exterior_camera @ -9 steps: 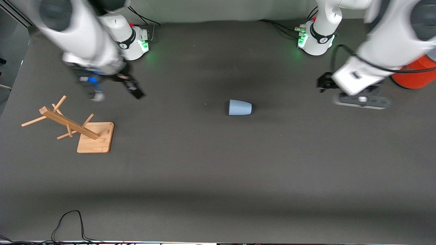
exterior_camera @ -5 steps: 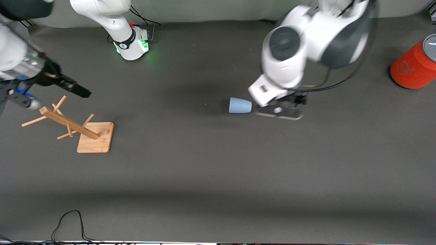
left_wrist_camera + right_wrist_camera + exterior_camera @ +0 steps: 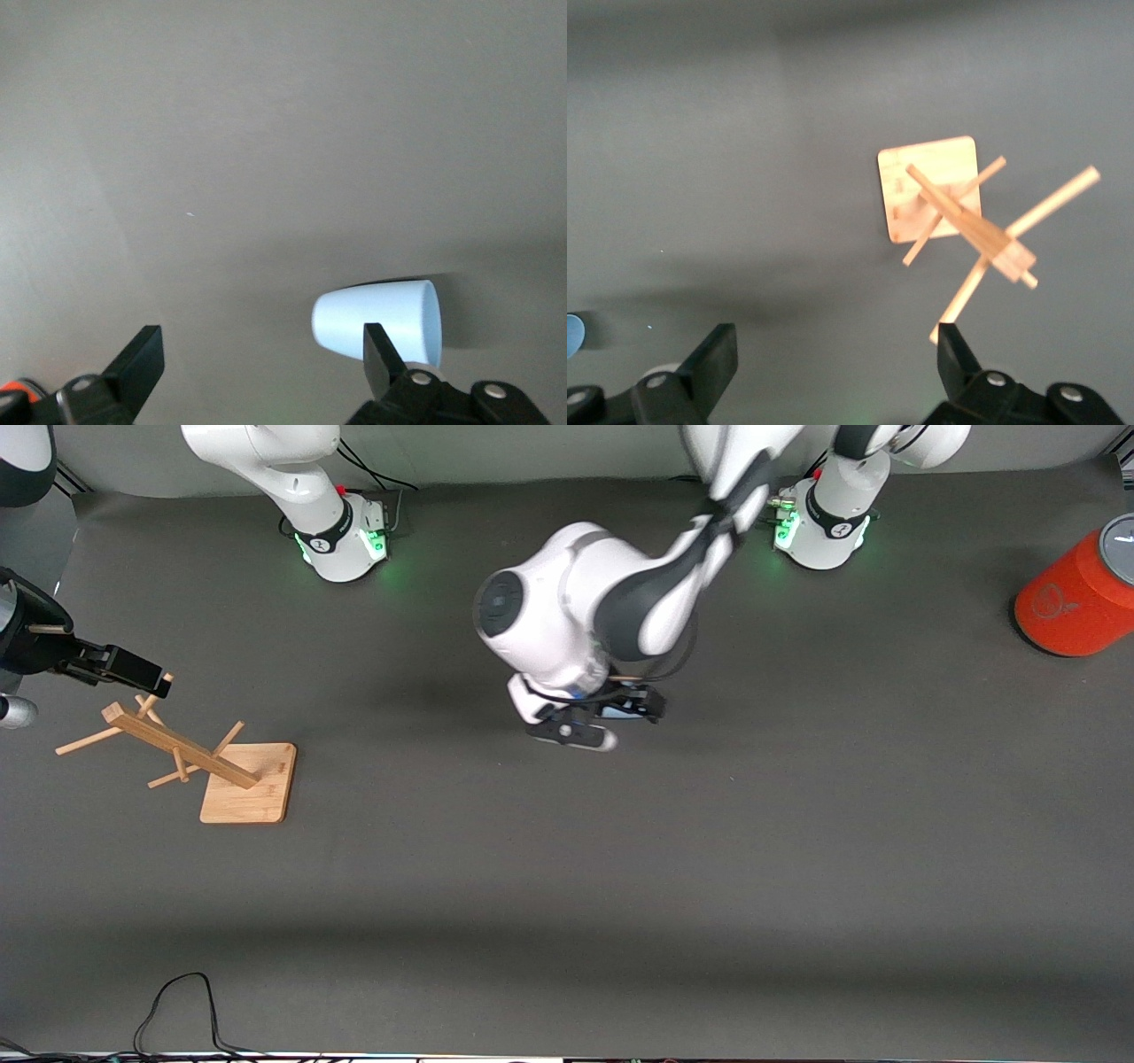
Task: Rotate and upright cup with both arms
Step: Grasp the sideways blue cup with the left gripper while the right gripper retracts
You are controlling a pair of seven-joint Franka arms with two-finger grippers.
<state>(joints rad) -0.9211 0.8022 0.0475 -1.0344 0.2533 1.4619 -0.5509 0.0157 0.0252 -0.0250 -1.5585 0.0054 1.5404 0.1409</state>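
My left gripper is going to grab the pale blue cup (image 3: 379, 322) by its rim (image 3: 432, 320) next, to turn the cup upright.
The pale blue cup (image 3: 379, 322) lies on its side on the dark table. In the front view the left arm's hand hides it. My left gripper (image 3: 263, 359) is open and low over the middle of the table (image 3: 631, 707). One of its fingers (image 3: 379, 352) is in front of the cup's body, and the cup sits off to that side of the gap. My right gripper (image 3: 835, 359) is open and empty over the wooden rack at the right arm's end of the table (image 3: 142, 677). A sliver of pale blue, probably the cup (image 3: 571, 336), shows at the edge of the right wrist view.
A wooden peg rack on a square base (image 3: 177, 748) stands at the right arm's end and also shows in the right wrist view (image 3: 957, 212). A large orange-red can (image 3: 1076, 602) stands at the left arm's end. A black cable (image 3: 177, 1001) lies near the front edge.
The left arm has swung from near the orange can to over the cup and now hides it. The right arm has moved out to over the wooden rack.
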